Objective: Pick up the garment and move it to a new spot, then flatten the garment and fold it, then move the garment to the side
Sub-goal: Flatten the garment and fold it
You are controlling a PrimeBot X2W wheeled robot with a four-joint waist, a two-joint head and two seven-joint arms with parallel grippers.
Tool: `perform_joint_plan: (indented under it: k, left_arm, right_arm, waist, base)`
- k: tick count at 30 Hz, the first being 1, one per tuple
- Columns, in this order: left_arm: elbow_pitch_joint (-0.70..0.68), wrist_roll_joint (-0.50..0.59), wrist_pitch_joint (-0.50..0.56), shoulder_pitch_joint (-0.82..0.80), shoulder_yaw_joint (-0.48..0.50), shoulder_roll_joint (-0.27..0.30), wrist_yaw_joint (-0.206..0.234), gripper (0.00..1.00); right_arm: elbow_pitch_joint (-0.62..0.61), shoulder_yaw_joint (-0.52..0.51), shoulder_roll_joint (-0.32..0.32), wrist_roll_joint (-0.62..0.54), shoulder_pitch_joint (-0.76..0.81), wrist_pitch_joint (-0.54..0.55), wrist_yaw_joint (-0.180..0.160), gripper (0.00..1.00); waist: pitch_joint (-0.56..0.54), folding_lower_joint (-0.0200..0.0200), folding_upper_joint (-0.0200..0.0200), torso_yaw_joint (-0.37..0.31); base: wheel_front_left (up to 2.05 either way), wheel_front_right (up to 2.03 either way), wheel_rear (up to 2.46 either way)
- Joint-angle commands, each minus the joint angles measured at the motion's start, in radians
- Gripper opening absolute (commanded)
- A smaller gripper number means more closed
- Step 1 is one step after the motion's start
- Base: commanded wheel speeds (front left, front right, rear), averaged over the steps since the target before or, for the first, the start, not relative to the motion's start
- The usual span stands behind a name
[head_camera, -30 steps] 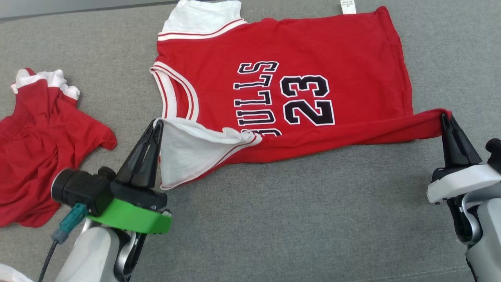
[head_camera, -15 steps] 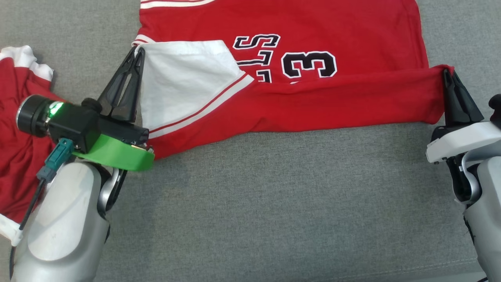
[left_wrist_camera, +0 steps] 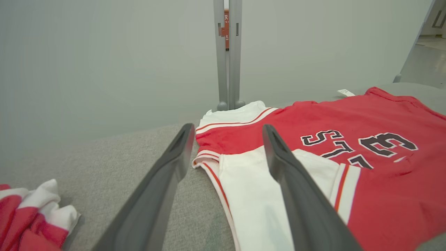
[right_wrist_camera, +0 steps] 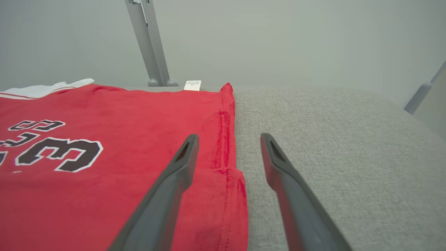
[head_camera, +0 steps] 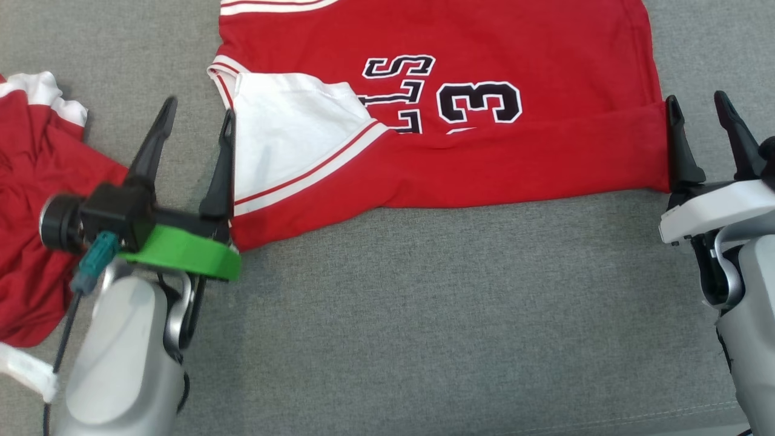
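Note:
My left gripper pinches the jersey by its folded near corner next, since the jersey lies flat across the cushion with its near edge folded over.
The garment is a red jersey with white trim and black lettering, lying on the grey cushion with its near long edge folded over onto the front. A white sleeve panel lies on top at its left end. My left gripper stands open at that left edge, nothing between its fingers; the left wrist view has the white panel below them. At the jersey's right hem my right gripper is open too, holding nothing.
A second red and white garment lies crumpled at the far left, close to my left arm. A grey metal post rises behind the cushion. Bare grey cushion stretches in front of the jersey and to its right.
Both grippers carried the near edge up over the jersey front and have now opened, letting it go. The fold lies flat. The camera tilted between the first frame and the later ones.

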Motion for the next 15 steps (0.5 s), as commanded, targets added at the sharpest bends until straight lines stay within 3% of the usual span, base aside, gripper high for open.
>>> perform_joint_plan:
  k: [1,7,15]
  left_arm:
    - [0.005,-0.023,0.0,0.069,0.016,-0.016,0.008,1.0]
    - [0.034,-0.083,0.006,0.252,0.045,-0.074,0.04,1.0]
    - [0.119,-0.124,0.041,0.259,0.047,-0.106,0.063,1.0]
  right_arm:
    - [-0.016,-0.019,0.008,-0.015,0.031,-0.003,-0.001,1.0]
    - [-0.074,-0.051,0.032,-0.043,0.106,-0.003,-0.001,1.0]
    - [-0.069,-0.044,0.053,-0.03,0.156,-0.003,-0.001,1.0]
  waist:
    - [-0.026,0.0,0.0,-0.006]
    - [-0.054,0.0,0.0,-0.011]
    - [-0.066,0.0,0.0,-0.012]
  base:
    - [0.0,0.0,0.0]
    - [0.0,0.0,0.0]
    - [0.0,0.0,0.0]
